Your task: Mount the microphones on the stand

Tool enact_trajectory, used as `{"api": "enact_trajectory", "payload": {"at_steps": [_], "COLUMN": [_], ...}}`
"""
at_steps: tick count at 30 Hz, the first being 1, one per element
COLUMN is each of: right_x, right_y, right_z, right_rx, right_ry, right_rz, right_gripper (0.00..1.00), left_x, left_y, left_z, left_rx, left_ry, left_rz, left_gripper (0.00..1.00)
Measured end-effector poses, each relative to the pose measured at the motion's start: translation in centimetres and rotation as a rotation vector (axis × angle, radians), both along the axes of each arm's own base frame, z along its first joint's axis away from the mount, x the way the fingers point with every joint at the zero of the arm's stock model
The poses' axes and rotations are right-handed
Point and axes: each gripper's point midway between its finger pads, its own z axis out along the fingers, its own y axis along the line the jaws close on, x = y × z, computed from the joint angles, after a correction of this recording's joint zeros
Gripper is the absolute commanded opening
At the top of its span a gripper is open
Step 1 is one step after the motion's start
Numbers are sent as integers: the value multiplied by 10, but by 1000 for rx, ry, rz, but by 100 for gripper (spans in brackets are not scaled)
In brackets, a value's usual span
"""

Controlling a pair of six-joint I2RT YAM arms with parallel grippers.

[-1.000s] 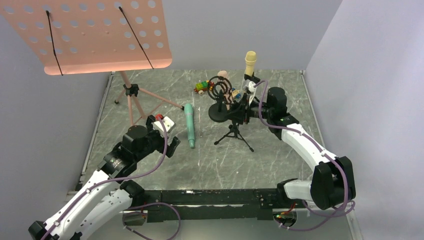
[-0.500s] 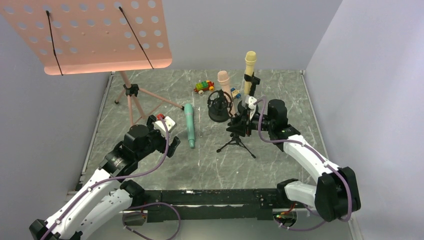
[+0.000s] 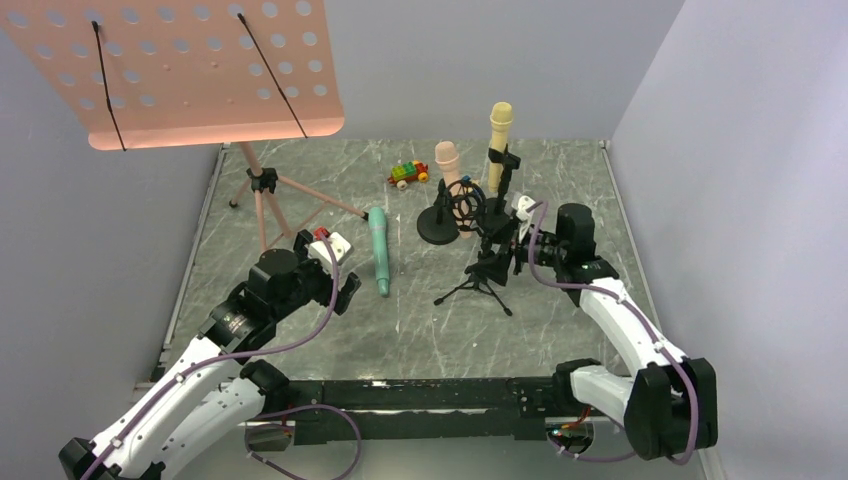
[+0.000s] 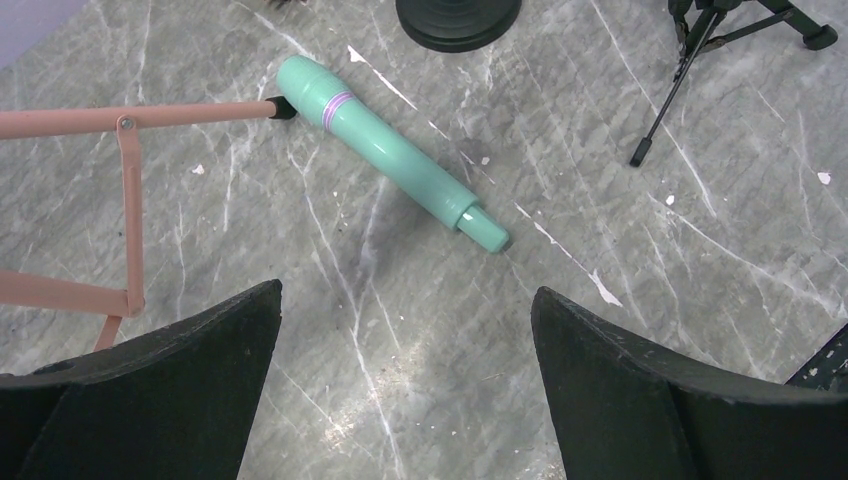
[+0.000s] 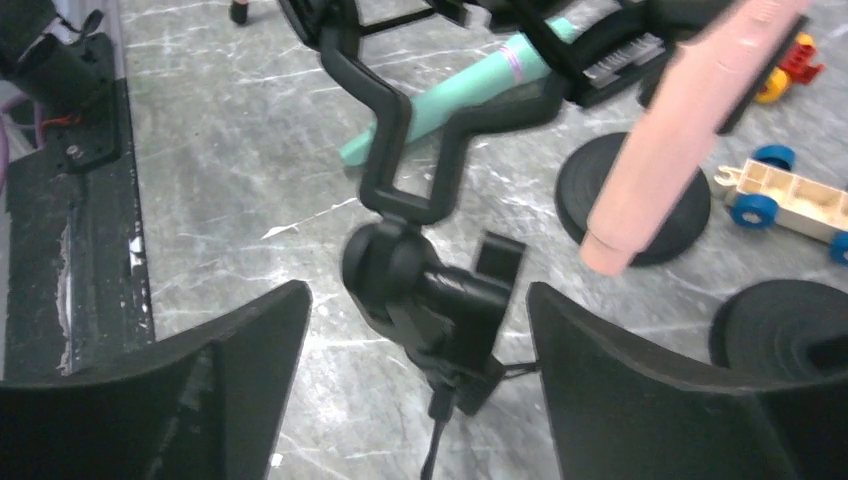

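The mint-green microphone should be gripped next by the middle of its handle [image 3: 381, 257] [image 4: 402, 167] with my left gripper, so its head stays free for my right gripper.
A mint-green microphone [image 3: 379, 250] lies flat on the marble table [image 3: 560, 330], just ahead of my left gripper [image 3: 335, 272], which hangs open and empty above the table [image 4: 405, 290]; its mint-green body [image 4: 390, 152] shows beyond the fingertips. A peach-pink microphone [image 3: 449, 170] and a pale yellow microphone [image 3: 499, 135] stand upright in black holders. My right gripper [image 3: 505, 245] is open around the black tripod stand [image 3: 478, 270]. The stand's pivot joint [image 5: 425, 290] sits between the spread jaws, touching neither. Its ring mount [image 3: 467, 205] holds no microphone.
A pink music stand [image 3: 200, 70] with thin legs [image 3: 265, 190] fills the back left. Small toy cars [image 3: 408, 174] lie at the back. Round black bases [image 3: 437, 228] stand behind the tripod. Walls close in on both sides.
My right gripper has opened and let go of the tripod stand, which now stands a little nearer and further right than before. The left arm and the green microphone have not moved.
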Motion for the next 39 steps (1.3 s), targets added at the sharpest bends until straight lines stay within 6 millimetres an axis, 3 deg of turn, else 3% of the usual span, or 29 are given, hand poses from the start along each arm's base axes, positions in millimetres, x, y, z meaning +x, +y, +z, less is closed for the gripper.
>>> {"api": "enact_trajectory", "payload": {"at_steps": [7,14,17,21,27,31,35,39], "right_x": [1,-2,1,5,7,7,5,1], "right_y": [-34,-79,-106,-132,-142,-147,-152,-153], "right_z": [-3,5,6,4,-2,-1,5,10], "right_rx": [-101,-240,-279,-305,-307,-305,-299,-281], "right_ry": [-60,-170,-178,-158,-115,-113,-129,-142], "right_rz": [-65,-151,-236,-328,-364,-385,-405,-411], "right_gripper": [100,100,100,100,100,100,100,100], "left_x": [-1,-3,5,22,76,109,125,127], "left_y": [-4,-31,-46,-51,-69,-75,-70,-60], "left_z": [5,1,-16,-54,-81,-108,-142,-169], "left_rx": [-46,-238,-315,-299,-202,-115,-10,96], "left_ry": [7,172,311,495,608,639,674,707], "left_rz": [0,12,74,233,408,499,588,649], "left_gripper": [99,99,99,99,76,70,62,57]}}
